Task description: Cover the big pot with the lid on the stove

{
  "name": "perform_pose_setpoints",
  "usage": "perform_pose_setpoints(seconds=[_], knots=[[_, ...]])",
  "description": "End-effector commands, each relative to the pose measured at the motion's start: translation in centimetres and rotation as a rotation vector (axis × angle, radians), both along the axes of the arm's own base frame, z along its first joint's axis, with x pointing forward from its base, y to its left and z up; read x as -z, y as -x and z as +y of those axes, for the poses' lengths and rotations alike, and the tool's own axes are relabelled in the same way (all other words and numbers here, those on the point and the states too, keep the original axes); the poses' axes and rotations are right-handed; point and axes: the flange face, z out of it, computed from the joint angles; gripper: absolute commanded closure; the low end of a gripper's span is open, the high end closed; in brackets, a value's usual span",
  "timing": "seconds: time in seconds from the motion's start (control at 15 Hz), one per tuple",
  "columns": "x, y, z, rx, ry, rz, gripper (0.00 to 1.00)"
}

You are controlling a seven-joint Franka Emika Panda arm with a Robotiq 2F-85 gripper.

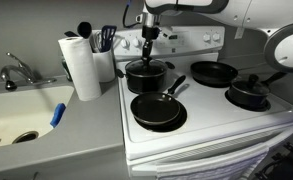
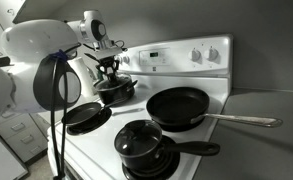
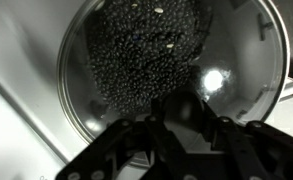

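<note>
The lid is level at the pot's rim and would stay on the big pot, so I should open my gripper.
The big pot (image 1: 146,76) (image 2: 114,91) stands on a back burner of the white stove (image 1: 218,126) (image 2: 176,55). My gripper (image 1: 148,50) (image 2: 108,68) (image 3: 186,122) hangs straight above it, shut on the dark centre knob (image 3: 186,106) of the lid (image 3: 136,70). In the wrist view the clear glass lid with its metal rim fills the frame, and the pot's dark inside shows through it. The lid sits level at the pot's rim. Whether it rests on the rim or hovers just above it, I cannot tell.
A frying pan (image 1: 156,109) sits in front of the pot, another (image 1: 214,73) beside it, and a lidded saucepan (image 1: 248,95) at the front corner. A paper towel roll (image 1: 82,65), utensil holder (image 1: 106,58) and sink (image 1: 21,118) lie along the counter.
</note>
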Motion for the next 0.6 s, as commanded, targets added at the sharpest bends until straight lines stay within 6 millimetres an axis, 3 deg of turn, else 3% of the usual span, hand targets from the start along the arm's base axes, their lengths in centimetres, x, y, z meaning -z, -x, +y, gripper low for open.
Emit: perform_pose_setpoints(seconds=[0.0, 0.07, 0.13, 0.27, 0.33, 0.4, 0.53], knots=[[-0.1, 0.18, -0.57, -0.023, 0.03, 0.017, 0.66], [-0.22, 0.3, -0.28, -0.023, 0.031, 0.017, 0.69], [-0.24, 0.32, -0.23, -0.024, 0.032, 0.016, 0.86], [-0.24, 0.33, -0.21, -0.024, 0.035, 0.015, 0.86], [-0.24, 0.33, -0.22, -0.02, 0.036, 0.016, 0.36], [-0.25, 0.33, -0.26, -0.019, 0.035, 0.017, 0.35], [-0.13, 0.28, -0.38, -0.018, 0.038, 0.018, 0.23]])
